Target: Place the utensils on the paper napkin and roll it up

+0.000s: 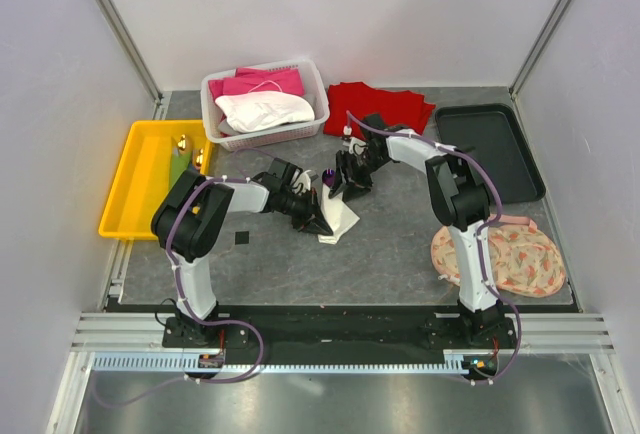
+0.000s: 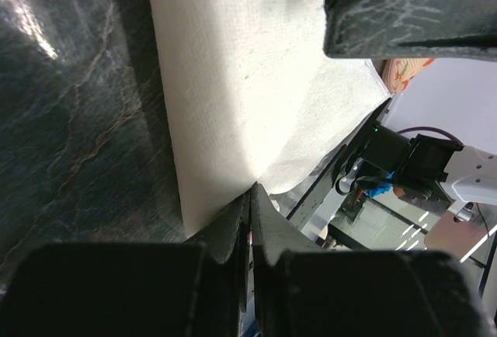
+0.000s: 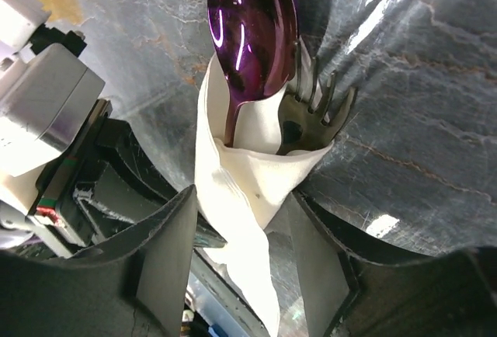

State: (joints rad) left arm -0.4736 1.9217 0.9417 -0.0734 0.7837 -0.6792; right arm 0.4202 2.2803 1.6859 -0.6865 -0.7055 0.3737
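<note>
The wrapped napkin has its sides level with the fingers of my right gripper, below the fork, so the gripper would hold the napkin if it closed now, and it needs to close.
The paper napkin (image 1: pixel 341 222) lies mid-table, partly wrapped into a cone around the utensils. In the right wrist view the napkin (image 3: pixel 248 189) holds a purple spoon (image 3: pixel 250 30) and a dark fork (image 3: pixel 311 112), their heads sticking out. My right gripper (image 3: pixel 245 275) is open, its jaws either side of the wrapped napkin; from above it (image 1: pixel 346 180) sits over the spoon end (image 1: pixel 329 178). My left gripper (image 2: pixel 252 193) is shut, pinching the edge of the napkin (image 2: pixel 233 81); from above it (image 1: pixel 318 220) is at the napkin's left side.
A yellow tray (image 1: pixel 135 179) at the left holds green and gold-ended cutlery (image 1: pixel 184 156). A white basket (image 1: pixel 222 136) of pink and white cloths stands at the back. A red cloth (image 1: pixel 385 106), a black tray (image 1: pixel 490 149) and a round floral mat (image 1: pixel 505 254) lie to the right.
</note>
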